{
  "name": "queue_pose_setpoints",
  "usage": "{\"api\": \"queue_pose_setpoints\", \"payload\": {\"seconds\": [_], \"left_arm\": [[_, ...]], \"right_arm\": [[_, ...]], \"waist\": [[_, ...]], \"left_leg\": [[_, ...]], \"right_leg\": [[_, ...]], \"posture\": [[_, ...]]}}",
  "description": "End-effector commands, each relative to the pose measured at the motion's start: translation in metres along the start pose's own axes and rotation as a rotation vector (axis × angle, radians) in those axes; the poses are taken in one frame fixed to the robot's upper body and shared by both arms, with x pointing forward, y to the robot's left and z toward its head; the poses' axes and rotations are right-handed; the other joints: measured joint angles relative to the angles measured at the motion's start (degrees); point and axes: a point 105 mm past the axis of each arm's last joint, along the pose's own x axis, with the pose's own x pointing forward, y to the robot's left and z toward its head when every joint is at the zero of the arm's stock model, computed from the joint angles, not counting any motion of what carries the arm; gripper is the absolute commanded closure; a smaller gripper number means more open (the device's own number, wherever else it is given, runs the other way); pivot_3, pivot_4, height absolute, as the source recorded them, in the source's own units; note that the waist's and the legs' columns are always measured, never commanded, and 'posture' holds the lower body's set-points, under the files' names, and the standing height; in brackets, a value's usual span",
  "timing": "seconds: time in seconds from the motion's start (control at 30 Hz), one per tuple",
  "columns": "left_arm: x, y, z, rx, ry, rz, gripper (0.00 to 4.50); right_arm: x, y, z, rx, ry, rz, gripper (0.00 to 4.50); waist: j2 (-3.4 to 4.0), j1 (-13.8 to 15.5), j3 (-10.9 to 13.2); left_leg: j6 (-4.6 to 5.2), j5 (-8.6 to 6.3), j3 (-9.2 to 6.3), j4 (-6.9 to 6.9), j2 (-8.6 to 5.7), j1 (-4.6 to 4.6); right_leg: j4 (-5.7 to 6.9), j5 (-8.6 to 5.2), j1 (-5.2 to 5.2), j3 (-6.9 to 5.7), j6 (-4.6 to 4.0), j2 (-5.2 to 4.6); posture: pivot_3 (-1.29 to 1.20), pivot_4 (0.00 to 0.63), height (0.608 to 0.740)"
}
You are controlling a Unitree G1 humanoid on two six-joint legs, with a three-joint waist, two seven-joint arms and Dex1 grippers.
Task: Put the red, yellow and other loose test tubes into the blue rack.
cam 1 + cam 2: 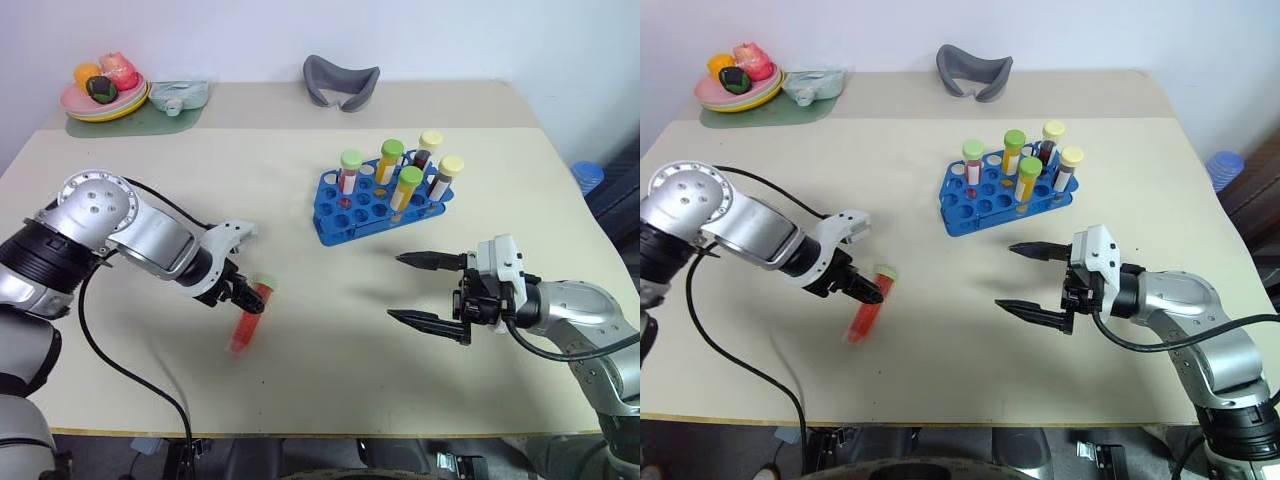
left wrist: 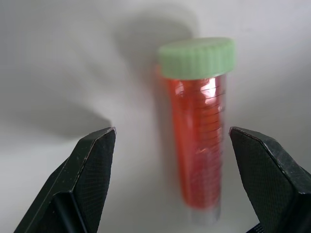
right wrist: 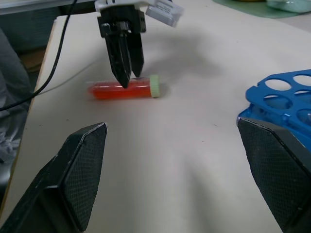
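Note:
My left gripper has its fingers down beside the red tube [image 1: 247,318], below its green cap, and it needs to close on the tube now.
A red test tube [image 1: 247,318] with a pale green cap lies flat on the beige table, front left. My left gripper [image 1: 246,297] points down over it, open, its fingers [image 2: 92,165] on either side of the tube [image 2: 199,131] without touching it. The blue rack [image 1: 335,228] stands at mid-table and holds several upright tubes, some yellow [image 1: 388,165] and some dark, with green or yellow caps. My right gripper [image 1: 394,287] hovers open and empty in front of the rack, pointing towards the left gripper [image 3: 125,80] and the red tube [image 3: 124,90].
At the back left, a plate of toy food [image 1: 105,95] and a pale container [image 1: 180,96] rest on a green mat. A grey curved object [image 1: 342,82] lies at the back middle. A black cable [image 1: 110,360] trails from my left arm across the table.

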Motion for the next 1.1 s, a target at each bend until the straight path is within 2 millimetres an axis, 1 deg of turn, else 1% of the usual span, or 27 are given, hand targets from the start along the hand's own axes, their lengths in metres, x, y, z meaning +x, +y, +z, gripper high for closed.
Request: {"api": "queue_pose_setpoints", "payload": {"seconds": [0.03, 0.23, 0.63, 0.7, 0.73, 0.77, 0.87, 0.9, 1.1], "left_arm": [[-0.0067, 0.0016, 0.0007, 0.008, 0.005, 0.020, 0.66], [-0.0034, -0.0009, -0.0001, 0.019, 0.020, 0.016, 0.66], [-0.0021, 0.0050, 0.0010, 0.008, 0.018, 0.062, 0.66], [-0.0017, 0.0049, 0.0018, 0.006, 0.016, 0.061, 1.21], [-0.0014, 0.0051, 0.0021, 0.003, 0.014, 0.061, 1.57], [-0.0012, 0.0052, 0.0025, 0.001, 0.013, 0.061, 1.97], [-0.0004, 0.0061, 0.0036, -0.008, 0.008, 0.062, 3.44], [-0.0003, 0.0059, 0.0046, -0.012, 0.004, 0.059, 3.75], [-0.0064, 0.0061, 0.0082, -0.022, -0.035, 0.048, 3.75]], "right_arm": [[-0.0003, 0.0027, 0.0108, -0.039, -0.036, 0.004, 0.15], [-0.0002, 0.0026, 0.0111, -0.038, -0.039, -0.003, 0.15], [-0.0005, 0.0025, 0.0117, -0.035, -0.040, -0.013, 0.15], [-0.0002, 0.0020, 0.0118, -0.035, -0.040, -0.014, 0.10], [-0.0001, 0.0021, 0.0120, -0.035, -0.042, -0.016, 0.10], [0.0000, 0.0020, 0.0121, -0.035, -0.042, -0.016, 0.10], [0.0001, 0.0022, 0.0120, -0.034, -0.043, -0.019, 0.10], [0.0000, 0.0022, 0.0119, -0.034, -0.043, -0.019, 0.10], [0.0011, 0.0011, 0.0124, -0.033, -0.045, -0.020, 0.10]], "waist": [[0.00, -0.02, 0.00], [0.00, -0.03, 0.00], [0.00, -0.04, 0.00], [0.00, -0.03, 0.00], [0.00, -0.03, 0.00], [0.00, -0.04, 0.00], [0.00, -0.07, 0.00], [0.00, -0.05, 0.00], [0.00, -0.05, 0.00]], "left_leg": [[0.00, 0.00, 0.00, 0.00, 0.00, 0.00], [0.00, 0.00, 0.00, 0.00, 0.01, 0.00], [0.00, 0.00, 0.00, 0.00, 0.01, 0.00], [0.00, 0.00, 0.00, 0.00, 0.00, 0.00], [0.00, 0.00, 0.00, 0.00, 0.00, 0.00], [0.00, 0.00, 0.00, 0.00, 0.01, 0.00], [0.00, 0.00, 0.00, 0.01, 0.01, 0.00], [0.00, 0.00, 0.00, 0.01, 0.01, 0.01], [0.00, 0.00, 0.00, 0.04, 0.00, 0.01]], "right_leg": [[0.00, 0.00, 0.00, 0.00, 0.00, 0.00], [0.01, 0.00, -0.01, 0.00, 0.00, 0.01], [0.01, 0.00, -0.01, 0.00, 0.00, 0.01], [0.01, 0.00, -0.01, 0.00, 0.00, 0.01], [0.01, 0.00, -0.01, 0.00, 0.00, 0.01], [0.01, 0.00, -0.01, 0.00, 0.00, 0.00], [0.03, 0.00, -0.02, 0.00, 0.00, 0.01], [0.05, 0.00, -0.02, 0.01, 0.00, 0.01], [0.10, 0.00, -0.02, 0.01, 0.00, 0.01]], "posture": [[0.00, 0.150, 0.740], [0.00, 0.150, 0.740], [0.00, 0.150, 0.740], [0.00, 0.150, 0.740], [0.00, 0.150, 0.740], [0.00, 0.150, 0.740], [0.00, 0.150, 0.740], [0.00, 0.150, 0.740], [0.00, 0.150, 0.740]]}}
